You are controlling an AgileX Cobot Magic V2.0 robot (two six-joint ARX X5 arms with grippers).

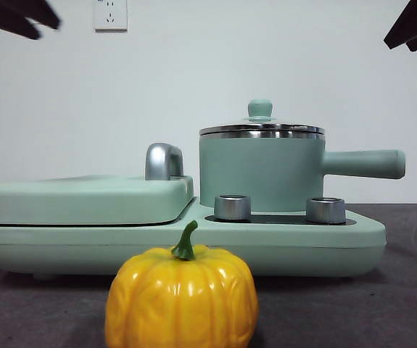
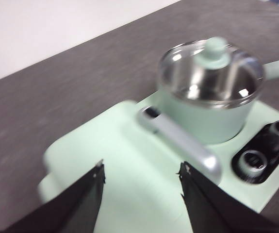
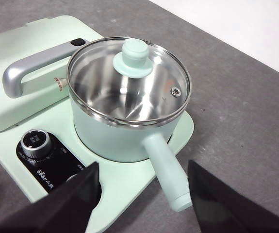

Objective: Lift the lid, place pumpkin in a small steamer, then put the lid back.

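Observation:
My left gripper's fingers can't fit around the glass lid, because it is too wide and reaches across the whole steamer (image 1: 260,174). My left gripper should next grab the lid's narrow mint-green knob (image 1: 259,109).
The glass lid (image 1: 261,129) with its mint-green knob rests on the small steamer (image 1: 260,174), a mint-green pot whose long handle points right. In front, near the camera, sits the yellow-orange pumpkin (image 1: 182,297) with a green stem. From the left wrist view my left gripper (image 2: 141,170) is open, high above the flat grill cover, with the lid (image 2: 211,68) and steamer (image 2: 205,116) beyond. My right gripper (image 3: 143,167) is open too, hovering above the steamer's handle, with the lid (image 3: 129,80) on the steamer (image 3: 115,138) in plain sight. Neither wrist view shows the pumpkin. In the front view only black arm tips show at the top corners.
The steamer stands on a mint-green cooker base (image 1: 295,235) with two steel dials (image 1: 233,207). Left of it lies a flat grill cover (image 1: 85,197) with a chrome handle (image 1: 163,161). The table is dark grey cloth, with a white wall and socket behind.

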